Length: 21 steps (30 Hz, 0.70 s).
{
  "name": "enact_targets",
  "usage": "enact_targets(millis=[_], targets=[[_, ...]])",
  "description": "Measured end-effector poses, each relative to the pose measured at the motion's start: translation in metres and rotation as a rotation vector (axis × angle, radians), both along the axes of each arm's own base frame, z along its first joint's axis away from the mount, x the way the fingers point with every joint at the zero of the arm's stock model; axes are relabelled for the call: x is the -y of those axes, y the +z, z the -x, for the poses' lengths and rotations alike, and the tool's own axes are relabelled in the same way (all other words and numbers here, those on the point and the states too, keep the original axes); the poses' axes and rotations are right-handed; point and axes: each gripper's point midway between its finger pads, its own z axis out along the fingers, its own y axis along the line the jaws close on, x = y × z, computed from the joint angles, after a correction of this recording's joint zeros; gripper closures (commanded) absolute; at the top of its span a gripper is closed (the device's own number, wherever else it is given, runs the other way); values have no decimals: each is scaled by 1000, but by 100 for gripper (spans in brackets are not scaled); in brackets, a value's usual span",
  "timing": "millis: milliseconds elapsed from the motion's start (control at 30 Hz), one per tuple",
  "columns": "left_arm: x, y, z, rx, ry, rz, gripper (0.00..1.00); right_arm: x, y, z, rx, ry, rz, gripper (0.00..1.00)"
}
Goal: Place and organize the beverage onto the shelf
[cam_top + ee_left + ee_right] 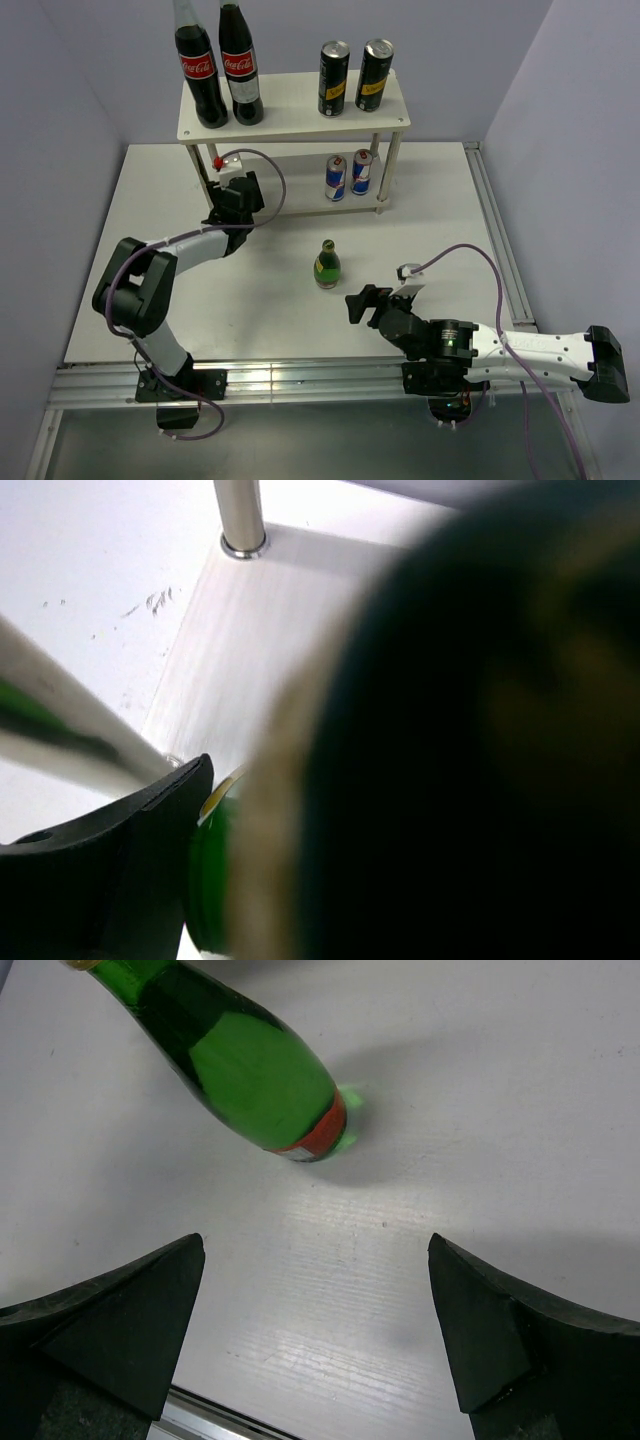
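Observation:
The green bottle would drop short at the lower board's front edge now, so my left gripper should move it farther in before releasing.
The white two-tier shelf holds two black cans with yellow labels on its top board and two blue-and-silver cans on its lower board. My left gripper is at the left end of the lower board, shut on a green glass bottle that fills most of the left wrist view as a dark blur. A second green bottle stands on the table; it also shows in the right wrist view. My right gripper is open and empty, a short way in front of it.
Two large cola bottles stand on the left of the top board. A shelf leg rises just ahead of the left gripper, and another leg stands by the blue cans. The table's metal front rail runs past the arm bases.

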Motion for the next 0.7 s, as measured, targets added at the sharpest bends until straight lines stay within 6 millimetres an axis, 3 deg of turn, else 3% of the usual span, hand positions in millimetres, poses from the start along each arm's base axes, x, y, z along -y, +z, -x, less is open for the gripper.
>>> enact_targets(millis=[367, 700], targets=[[-14, 0, -30, 85, 58, 77, 100, -1, -2, 0, -1, 1, 10, 0], [-7, 3, -58, 140, 78, 86, 100, -1, -2, 0, -1, 2, 10, 0]])
